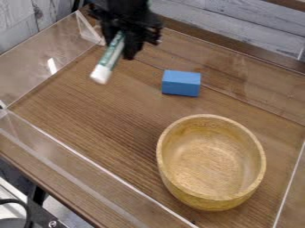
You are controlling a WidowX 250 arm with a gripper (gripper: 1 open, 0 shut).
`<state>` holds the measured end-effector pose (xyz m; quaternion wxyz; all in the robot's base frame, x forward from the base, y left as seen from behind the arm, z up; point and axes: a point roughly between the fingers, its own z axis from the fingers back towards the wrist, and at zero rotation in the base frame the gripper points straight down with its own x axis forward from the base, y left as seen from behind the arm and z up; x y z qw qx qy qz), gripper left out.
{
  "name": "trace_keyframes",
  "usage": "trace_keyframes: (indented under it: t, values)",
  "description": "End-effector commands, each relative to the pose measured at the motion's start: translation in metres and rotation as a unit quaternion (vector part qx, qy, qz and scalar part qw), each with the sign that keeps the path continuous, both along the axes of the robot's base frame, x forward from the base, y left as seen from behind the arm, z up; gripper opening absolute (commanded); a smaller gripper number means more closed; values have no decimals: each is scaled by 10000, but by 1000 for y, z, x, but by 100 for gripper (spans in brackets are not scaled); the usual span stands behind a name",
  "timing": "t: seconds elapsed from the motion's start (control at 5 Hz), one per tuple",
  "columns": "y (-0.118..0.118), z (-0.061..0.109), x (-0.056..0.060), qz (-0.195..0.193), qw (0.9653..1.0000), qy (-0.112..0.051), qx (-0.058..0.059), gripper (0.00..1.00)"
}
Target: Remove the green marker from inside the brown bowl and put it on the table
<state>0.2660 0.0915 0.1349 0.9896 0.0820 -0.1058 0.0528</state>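
Observation:
My gripper needs to lower the marker to the table before letting go, because the marker's white lower end (100,77) hangs tilted high above the brown tabletop.
The green tube (109,60) hangs tilted above the table (84,116), white end down and to the left, near the back left. My gripper (118,40) is shut on the tube's upper part, and its black body covers the tube's top end. The brown bowl (212,160) sits at the front right with nothing inside it, well away from the gripper.
A small blue block (181,83) lies on the table between the gripper and the bowl. Low clear acrylic walls (36,134) border the tabletop on the left and front. A clear triangular stand (93,29) is at the back left, just behind the gripper.

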Motion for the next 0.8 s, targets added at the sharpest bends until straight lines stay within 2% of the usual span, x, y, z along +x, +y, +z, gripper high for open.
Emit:
trace_keyframes:
  t: [0.0,0.6]
  values:
    - [19,6,3,-116,9994,-292,115,0]
    - [41,-18,11,-160,9988,-447,137,0]
